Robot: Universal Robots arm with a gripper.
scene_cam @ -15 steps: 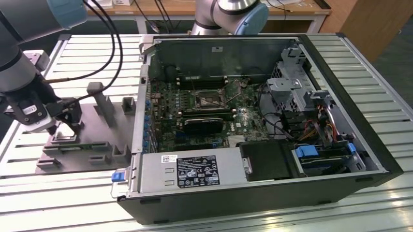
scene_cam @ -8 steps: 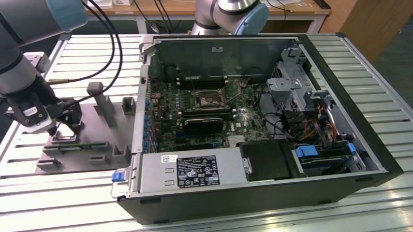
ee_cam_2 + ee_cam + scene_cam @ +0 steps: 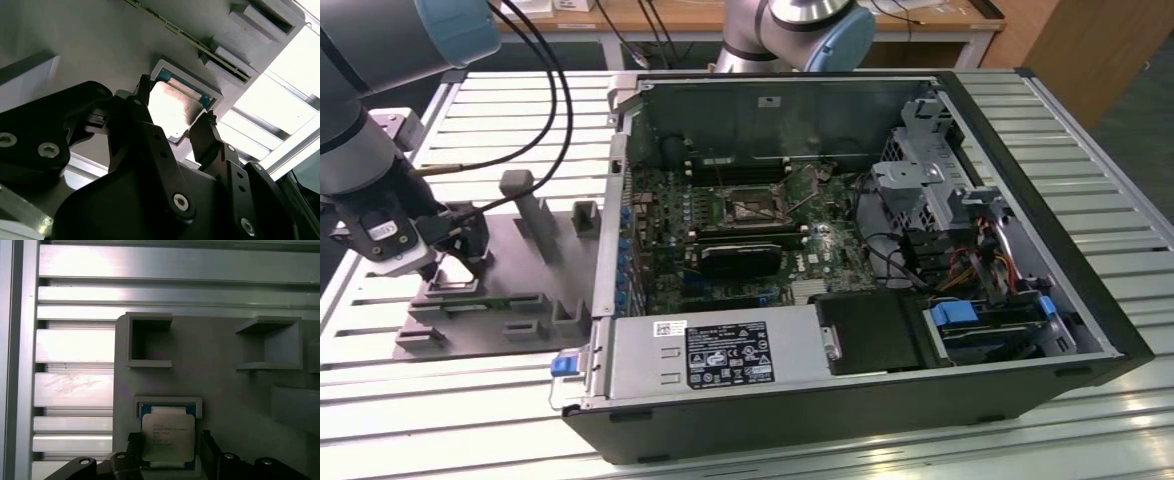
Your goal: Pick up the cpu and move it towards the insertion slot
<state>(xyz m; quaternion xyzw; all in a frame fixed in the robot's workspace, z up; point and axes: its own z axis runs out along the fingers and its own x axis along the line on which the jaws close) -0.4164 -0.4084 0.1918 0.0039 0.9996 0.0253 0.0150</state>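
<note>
The gripper's black fingers reach down on both sides of the CPU, so the gripper needs to close now. Closing now would hold the CPU.
The cpu (image 3: pixel 168 432) is a pale silvery square chip lying flat in a framed recess of the grey plastic tray (image 3: pixel 220 385). My gripper (image 3: pixel 169 441) is right over it, open, with one black finger on each side of the chip and a thin gap showing at one edge. In the second wrist view the fingertips (image 3: pixel 206 120) reach down beside the cpu (image 3: pixel 172 107). In the exterior view my gripper (image 3: pixel 454 250) is low over the tray (image 3: pixel 520 250) at that view's left. The insertion slot (image 3: pixel 750 205) is a black socket with a metal frame on the motherboard inside the open computer case.
The case wall (image 3: pixel 603 230) stands between the tray and the motherboard. Upright posts (image 3: pixel 534 210) rise from the tray close to my gripper. A black cooler block (image 3: pixel 736 258), a power supply (image 3: pixel 707 355) and cable bundles (image 3: pixel 907 260) are inside the case. A second arm (image 3: pixel 787 30) stands behind.
</note>
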